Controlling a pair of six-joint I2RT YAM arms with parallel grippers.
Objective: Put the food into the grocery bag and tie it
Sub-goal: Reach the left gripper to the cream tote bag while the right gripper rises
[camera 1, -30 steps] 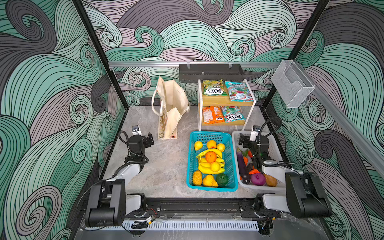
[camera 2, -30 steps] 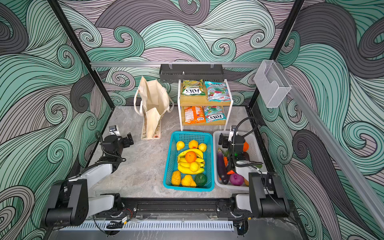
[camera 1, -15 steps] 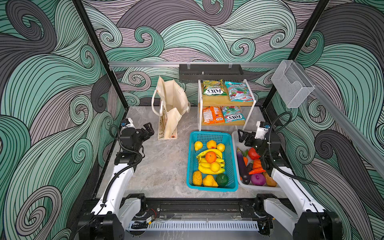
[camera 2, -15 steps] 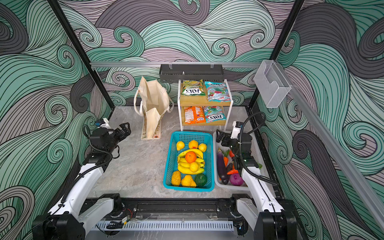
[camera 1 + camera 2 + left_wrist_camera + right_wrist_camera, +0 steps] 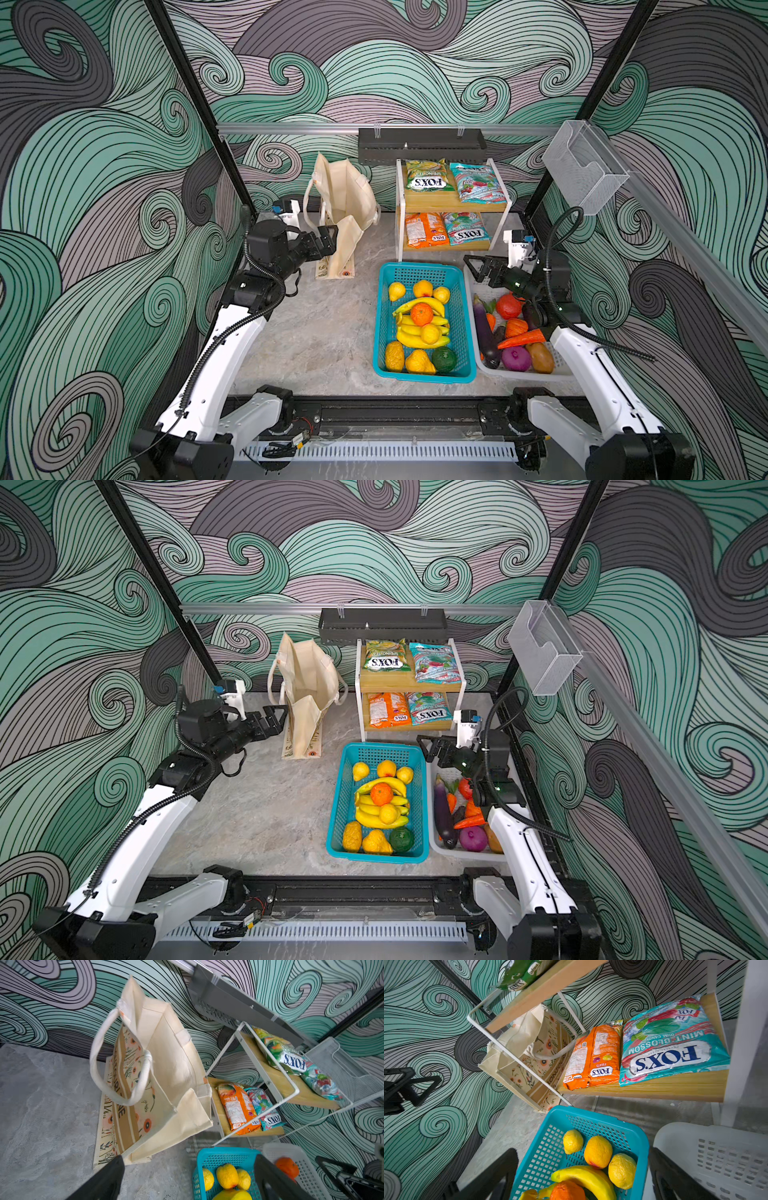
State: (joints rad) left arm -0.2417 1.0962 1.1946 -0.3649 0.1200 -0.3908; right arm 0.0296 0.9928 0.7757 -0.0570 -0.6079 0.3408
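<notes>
The left gripper grabs the grocery bag by its rack-side rim (image 5: 372, 201) at the handle's base (image 5: 376, 212) next, to pull the bag nearer to my base, since it stands far back on the table.
The cream floral grocery bag (image 5: 340, 203) (image 5: 307, 679) stands open at the back, and its handles (image 5: 116, 1093) hang loose. My left gripper (image 5: 328, 241) (image 5: 189, 1167) is open just beside the bag's front left, holding nothing. Food fills a teal basket (image 5: 419, 268): an orange (image 5: 421, 313), bananas (image 5: 419, 338) and lemons (image 5: 622, 1169). An eggplant (image 5: 484, 328) and a carrot (image 5: 521, 338) lie in the white basket (image 5: 523, 374). FOX'S packets (image 5: 664, 1053) lie on the rack. My right gripper (image 5: 476, 268) (image 5: 582, 1157) hovers open over the white basket's far end.
A two-tier white rack with wooden shelves (image 5: 455, 205) stands right of the bag, close behind the baskets. A black tray (image 5: 419, 145) hangs on the back rail and a white mesh holder (image 5: 582, 170) on the right rail. Grey tabletop (image 5: 324, 332) lies left of the teal basket.
Both arms have unfolded from low near the front and reached forward. The left gripper has moved up beside the bag, the right one out over the white basket's far end.
</notes>
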